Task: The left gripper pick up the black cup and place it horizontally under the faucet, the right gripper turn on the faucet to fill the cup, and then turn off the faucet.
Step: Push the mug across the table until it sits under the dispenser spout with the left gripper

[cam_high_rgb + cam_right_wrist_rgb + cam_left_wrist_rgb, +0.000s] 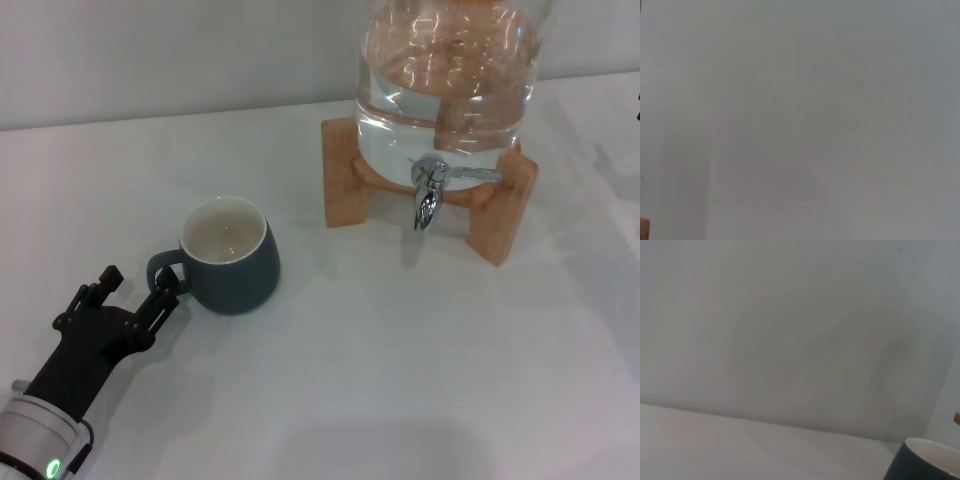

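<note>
In the head view only one of my left gripper's fingers reaches the handle, so it should first move about 3 cm toward the cup's loop handle [156, 265] and about 1 cm down, then close on the handle.
The black cup [232, 258] stands upright on the white table, cream inside showing, its loop handle turned toward my left gripper. My left gripper [133, 287] is open at the lower left, its fingertips [166, 289] right beside the handle, and it holds nothing. The cup's rim also shows in the left wrist view [926, 461]. The chrome faucet [431, 190] sticks out of the jar's base at the right, nozzle down, its flat lever pointing sideways. No water runs from it. My right gripper is out of view.
A big clear glass jar [450, 70] of water sits on a wooden stand [498, 223] behind the faucet. The white table [380, 370] stretches between cup and stand. A grey wall is behind. The right wrist view shows the wall and a bit of brown wood at the left edge.
</note>
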Action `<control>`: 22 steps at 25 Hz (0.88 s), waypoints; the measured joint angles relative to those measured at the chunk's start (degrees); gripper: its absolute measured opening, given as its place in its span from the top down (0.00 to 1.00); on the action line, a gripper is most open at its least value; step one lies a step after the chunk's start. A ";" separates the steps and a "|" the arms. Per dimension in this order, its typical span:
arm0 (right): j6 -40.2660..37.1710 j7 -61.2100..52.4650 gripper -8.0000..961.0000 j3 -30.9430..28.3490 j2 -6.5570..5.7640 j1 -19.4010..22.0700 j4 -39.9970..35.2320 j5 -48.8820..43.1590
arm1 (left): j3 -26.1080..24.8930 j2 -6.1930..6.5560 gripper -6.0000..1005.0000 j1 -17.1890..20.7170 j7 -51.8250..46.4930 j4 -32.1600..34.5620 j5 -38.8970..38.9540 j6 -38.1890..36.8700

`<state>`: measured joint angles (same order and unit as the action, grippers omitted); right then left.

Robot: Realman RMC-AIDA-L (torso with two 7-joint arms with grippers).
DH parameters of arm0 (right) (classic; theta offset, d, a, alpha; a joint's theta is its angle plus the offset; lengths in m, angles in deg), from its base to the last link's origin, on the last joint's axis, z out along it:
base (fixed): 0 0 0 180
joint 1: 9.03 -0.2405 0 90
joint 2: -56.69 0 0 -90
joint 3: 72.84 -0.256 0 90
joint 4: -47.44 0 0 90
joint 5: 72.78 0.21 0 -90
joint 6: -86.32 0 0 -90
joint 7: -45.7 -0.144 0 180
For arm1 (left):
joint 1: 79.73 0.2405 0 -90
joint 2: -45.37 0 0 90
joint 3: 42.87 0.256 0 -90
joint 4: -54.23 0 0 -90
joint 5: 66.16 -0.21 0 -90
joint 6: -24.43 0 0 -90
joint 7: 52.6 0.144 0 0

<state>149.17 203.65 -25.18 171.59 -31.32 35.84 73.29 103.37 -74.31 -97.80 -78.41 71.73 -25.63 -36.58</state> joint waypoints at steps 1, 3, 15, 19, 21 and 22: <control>0.01 0.00 0.13 0.01 0.06 -0.01 -0.14 0.00 | -0.03 0.02 0.22 -0.14 -0.05 0.00 0.00 0.34; 0.03 0.00 0.13 0.01 0.09 -0.01 -0.21 -0.01 | -0.20 0.04 0.22 -0.48 -0.06 -0.01 0.00 1.02; -0.22 0.00 0.13 -0.12 0.15 -0.22 -0.26 0.29 | -0.68 0.12 0.22 -2.53 -0.73 -0.23 -0.01 4.04; -0.30 0.00 0.13 -0.12 0.15 -0.22 -0.26 0.31 | -0.70 0.15 0.22 -3.25 -1.06 -0.39 -0.01 4.90; -0.32 0.00 0.13 -0.12 0.15 -0.22 -0.26 0.33 | -0.70 0.15 0.22 -3.46 -1.33 -0.43 -0.01 5.35; -0.32 0.00 0.13 -0.12 0.15 -0.22 -0.26 0.33 | -0.70 0.15 0.22 -3.59 -1.53 -0.51 -0.01 5.55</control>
<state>148.85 203.64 -25.29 171.75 -31.54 35.57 73.62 102.67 -74.16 -101.39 -79.95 71.22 -25.64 -31.04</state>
